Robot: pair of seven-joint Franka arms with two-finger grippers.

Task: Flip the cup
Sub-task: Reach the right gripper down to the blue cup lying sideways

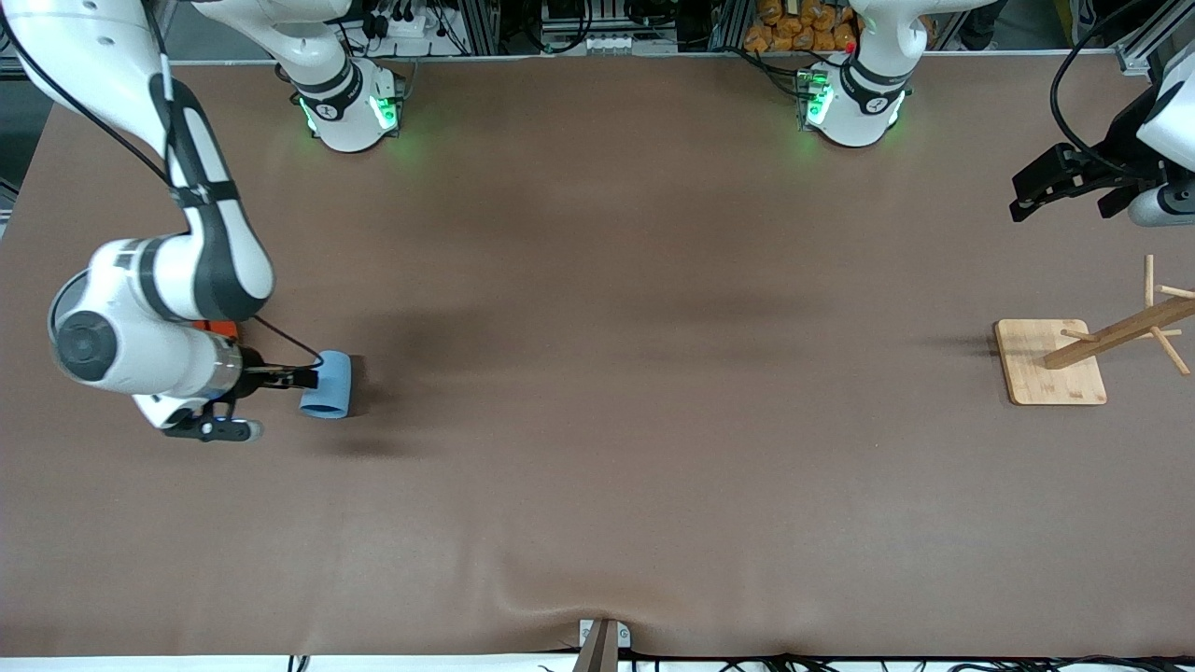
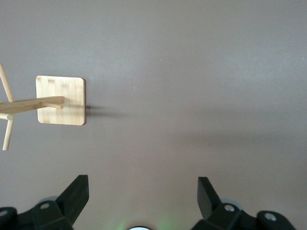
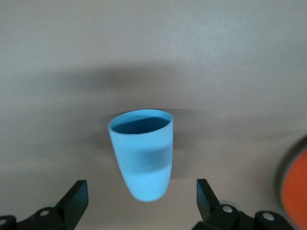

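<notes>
My right gripper is going to grab the light-blue cup (image 3: 144, 153) around its closed base, so the cup's opening (image 3: 141, 124) stays free and I can flip the cup.
The light-blue cup (image 1: 327, 385) lies on its side on the brown table near the right arm's end. In the right wrist view the cup (image 3: 144, 153) has its deeper-blue mouth turned away from the gripper and its base toward it. My right gripper (image 1: 301, 378) is above the cup and open. In the right wrist view my right gripper (image 3: 141, 186) has its fingers spread wide on either side of the base, not touching it. My left gripper (image 1: 1064, 191) is open and empty in the air at the left arm's end, where that arm waits; it also shows in the left wrist view (image 2: 143, 189).
An orange can (image 1: 219, 329) stands partly hidden under the right arm, beside the gripper; its edge shows in the right wrist view (image 3: 295, 187). A wooden peg rack on a square base (image 1: 1050, 373) stands at the left arm's end and shows in the left wrist view (image 2: 61, 99).
</notes>
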